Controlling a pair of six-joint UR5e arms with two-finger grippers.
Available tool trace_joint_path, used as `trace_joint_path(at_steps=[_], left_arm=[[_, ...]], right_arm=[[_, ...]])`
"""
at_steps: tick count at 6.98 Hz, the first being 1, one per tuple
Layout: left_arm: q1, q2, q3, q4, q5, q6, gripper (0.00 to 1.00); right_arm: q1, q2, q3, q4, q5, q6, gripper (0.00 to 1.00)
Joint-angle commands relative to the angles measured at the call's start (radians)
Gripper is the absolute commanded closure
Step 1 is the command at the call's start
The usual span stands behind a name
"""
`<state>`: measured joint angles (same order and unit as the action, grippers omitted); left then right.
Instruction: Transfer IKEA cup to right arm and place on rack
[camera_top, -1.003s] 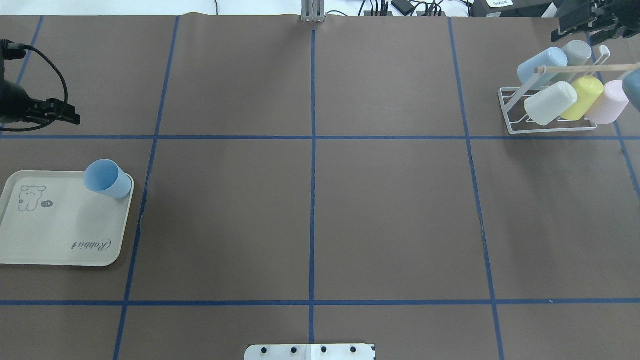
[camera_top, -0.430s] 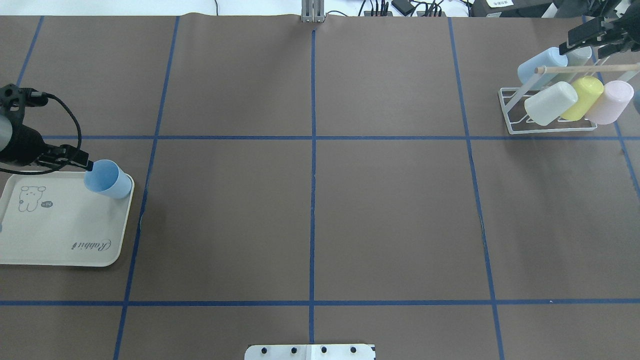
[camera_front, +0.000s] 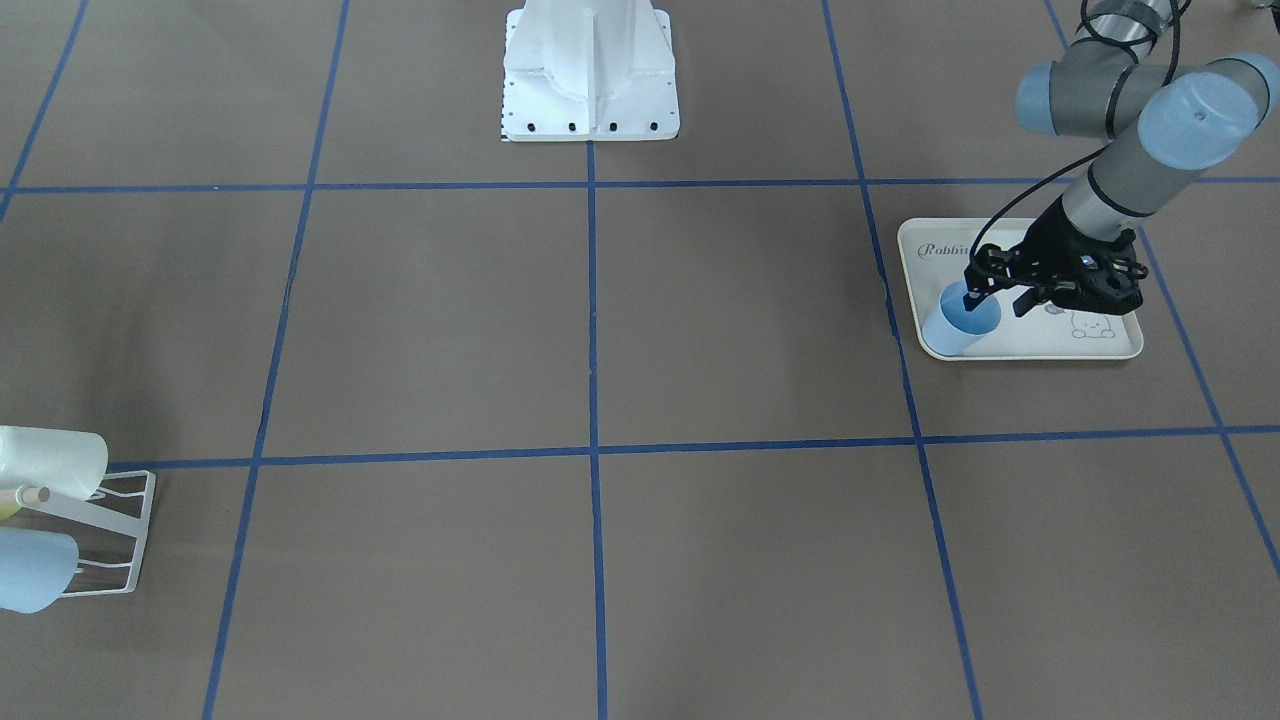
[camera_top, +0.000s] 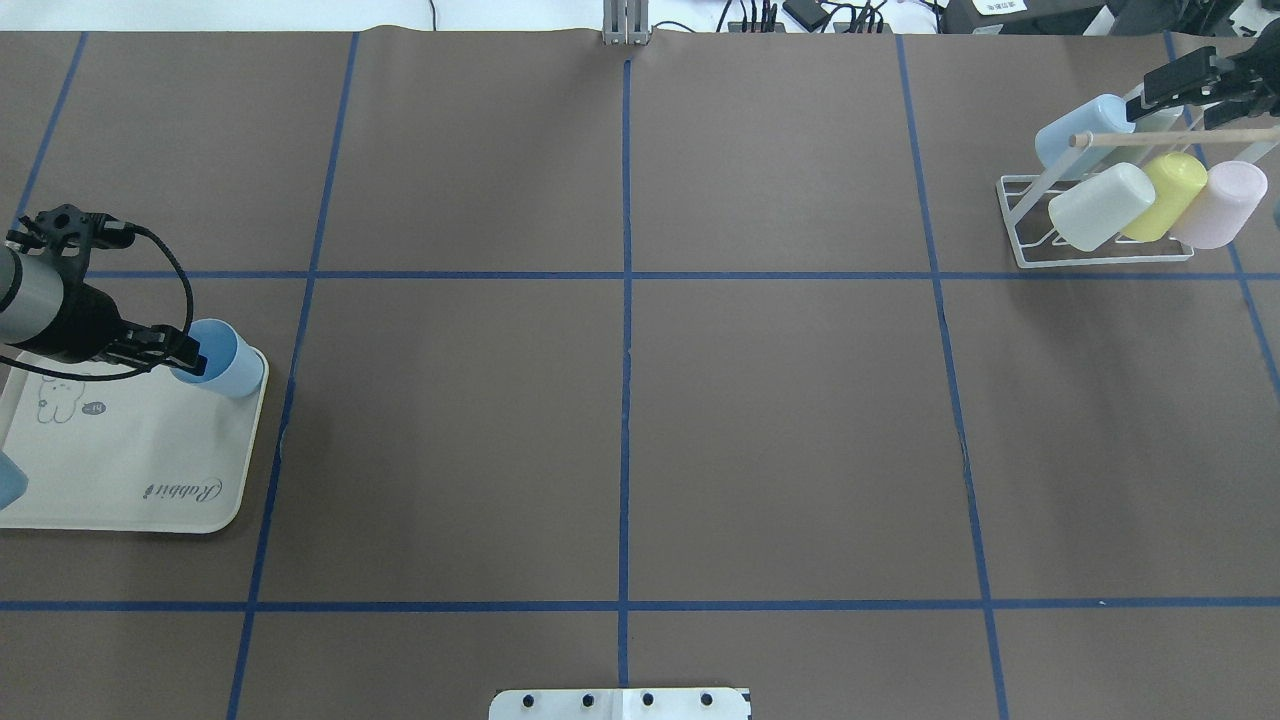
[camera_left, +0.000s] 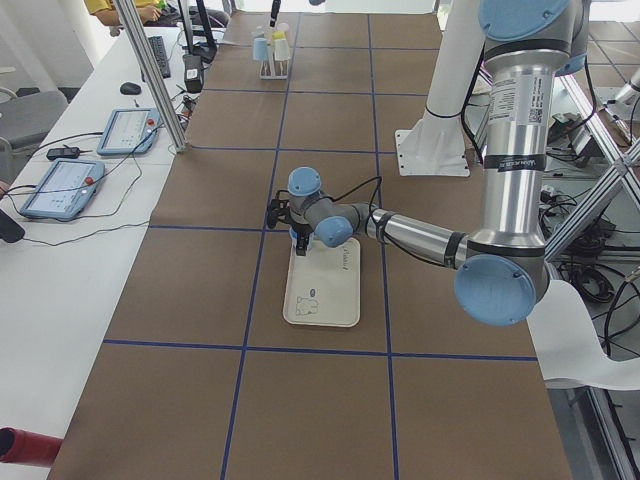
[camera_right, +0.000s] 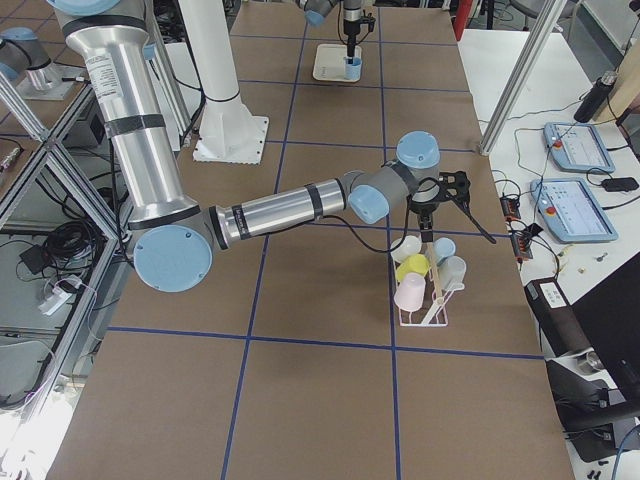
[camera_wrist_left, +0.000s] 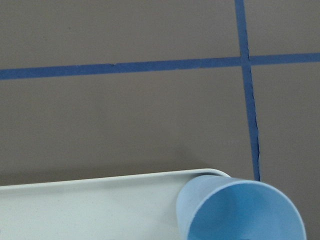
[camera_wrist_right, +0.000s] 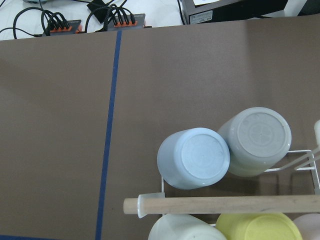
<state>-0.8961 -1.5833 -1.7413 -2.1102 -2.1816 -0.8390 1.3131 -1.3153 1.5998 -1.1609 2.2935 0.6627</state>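
Note:
The robot will hold the cup by its rim (camera_wrist_left: 272, 189) with the left gripper next, so the cup's base stays free for the handover.
The light blue IKEA cup (camera_top: 228, 362) stands upright in the far right corner of the cream rabbit-print tray (camera_top: 120, 470). My left gripper (camera_top: 185, 352) is open at the cup's rim. In the front-facing view one finger (camera_front: 972, 288) hangs over the cup's (camera_front: 958, 328) mouth and the other stays outside it. The left wrist view shows the cup (camera_wrist_left: 240, 210) and the tray's rim (camera_wrist_left: 100, 181). The white wire rack (camera_top: 1022, 228) at the far right carries several cups on its slanted bars. My right gripper (camera_top: 1178, 103) hovers open above the rack's back row, holding nothing.
A wooden-tipped peg (camera_wrist_right: 225, 205) crosses the rack above a light blue cup (camera_wrist_right: 195, 159) and a grey cup (camera_wrist_right: 257, 137). The white robot base (camera_front: 590, 75) sits at the near table edge. Tablets and cables lie on the side bench (camera_left: 70, 185).
My left gripper came down and back from beyond the tray until its fingers reached the blue cup's rim. My right gripper drew back to the right above the rack.

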Motion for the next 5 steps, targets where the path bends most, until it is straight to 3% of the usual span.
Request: trace_joint_path(at_steps=[1, 2, 3, 4, 5], left_arm=[[0.011, 0.002, -0.006, 0.002, -0.006, 0.0, 1.0], [0.005, 0.006, -0.038, 0.012, -0.007, -0.002, 1.0], [-0.016, 0.088, -0.093, 0.034, 0.0, 0.008, 1.0], [-0.175, 0.114, -0.106, 0.041, 0.003, 0.027, 1.0], [-0.261, 0.141, -0.145, 0.058, -0.006, 0.123, 1.0]], right_arm=[[0.0, -0.01, 0.002, 0.001, 0.0, 0.0, 0.0], [0.0, -0.01, 0.002, 0.0, 0.001, 0.0, 0.0], [0.0, -0.01, 0.0, 0.0, 0.0, 0.0, 0.0], [0.0, -0.01, 0.0, 0.0, 0.001, 0.001, 0.0], [-0.002, -0.01, 0.002, 0.0, 0.004, 0.001, 0.0]])
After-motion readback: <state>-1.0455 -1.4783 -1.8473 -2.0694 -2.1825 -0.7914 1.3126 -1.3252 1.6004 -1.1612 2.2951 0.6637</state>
